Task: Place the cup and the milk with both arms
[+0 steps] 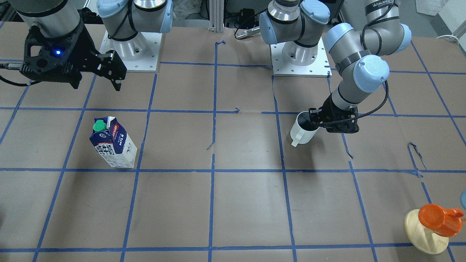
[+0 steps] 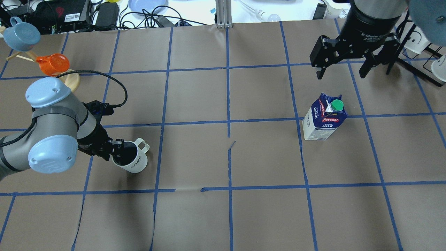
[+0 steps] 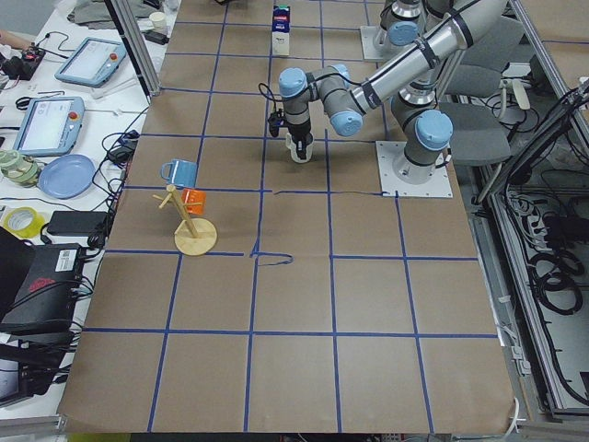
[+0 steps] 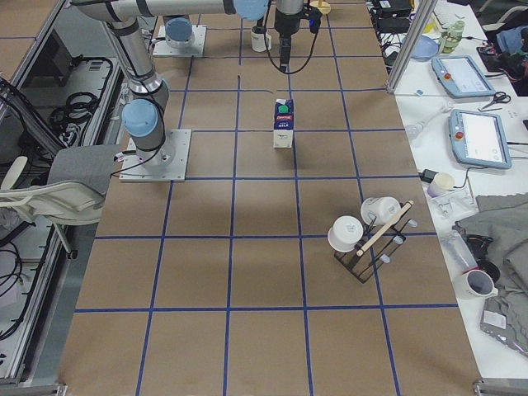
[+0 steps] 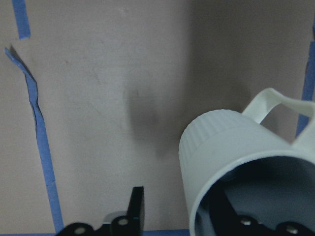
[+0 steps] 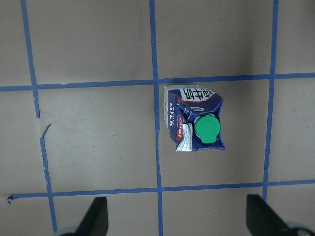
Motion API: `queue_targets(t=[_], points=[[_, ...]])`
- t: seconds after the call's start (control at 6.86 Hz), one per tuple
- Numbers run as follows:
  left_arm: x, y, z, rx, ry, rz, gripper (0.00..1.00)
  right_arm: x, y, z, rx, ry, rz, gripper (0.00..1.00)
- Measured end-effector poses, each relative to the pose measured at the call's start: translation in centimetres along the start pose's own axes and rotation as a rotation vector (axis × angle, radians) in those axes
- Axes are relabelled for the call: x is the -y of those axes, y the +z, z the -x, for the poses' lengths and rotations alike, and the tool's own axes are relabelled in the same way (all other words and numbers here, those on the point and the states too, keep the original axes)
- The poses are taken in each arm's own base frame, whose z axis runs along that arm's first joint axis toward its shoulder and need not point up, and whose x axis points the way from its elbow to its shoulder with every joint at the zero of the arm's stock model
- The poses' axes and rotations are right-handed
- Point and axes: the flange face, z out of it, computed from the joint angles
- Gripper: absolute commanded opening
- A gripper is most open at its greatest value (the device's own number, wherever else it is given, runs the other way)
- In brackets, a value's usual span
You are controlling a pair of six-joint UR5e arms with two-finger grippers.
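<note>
My left gripper grips the white cup by its rim (image 1: 300, 125) next, to place it together with the milk carton (image 1: 114, 144).
The white cup (image 2: 134, 160) looks to rest on the brown paper at the left of the overhead view, handle pointing away from the arm. My left gripper (image 2: 116, 150) is open astride its rim. In the left wrist view one finger is inside the cup (image 5: 236, 162) and the other finger (image 5: 136, 206) is outside, with a gap to the wall. The milk carton (image 2: 324, 118) stands upright on the right side and also shows in the right wrist view (image 6: 194, 123). My right gripper (image 2: 342, 72) is open, empty and high above the table, apart from the carton.
A wooden stand (image 2: 71, 78) holding an orange cup (image 2: 52, 64) and a blue cup (image 2: 21, 33) stands behind the left arm. A black rack with white mugs (image 4: 371, 235) is at the far right. The arm bases (image 1: 300, 54) sit at the robot's edge.
</note>
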Motion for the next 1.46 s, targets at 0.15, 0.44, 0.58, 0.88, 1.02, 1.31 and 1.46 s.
queue_targets(t=[0.15,0.44,0.58,0.88,1.02,1.31,1.46], points=[[0.2,0.0,-0.3,-0.025,0.001,-0.012,0.08,0.0,0.0,0.0,-0.001,-0.002,0.002,1.0],[1.4,-1.7,-0.8,-0.049,0.008,-0.06,0.09,0.0,0.0,0.0,-0.003,-0.005,0.001,1.0],[2.6,-4.4,-1.5,-0.044,0.004,-0.09,0.09,0.0,0.0,0.0,-0.005,-0.005,0.001,1.0],[6.1,-11.6,-7.2,-0.037,-0.042,-0.131,0.09,0.0,0.1,-0.1,-0.006,-0.004,0.004,1.0],[7.5,-13.1,-11.1,-0.038,-0.06,-0.137,0.1,0.0,0.2,-0.1,-0.004,-0.004,0.005,1.0],[10.2,-11.9,-18.7,-0.044,-0.085,-0.164,0.1,0.0,0.2,0.0,-0.003,-0.005,0.006,1.0],[10.9,-10.5,-23.1,-0.045,-0.085,-0.176,0.1,0.1,0.4,-0.1,-0.002,-0.004,0.01,1.0]])
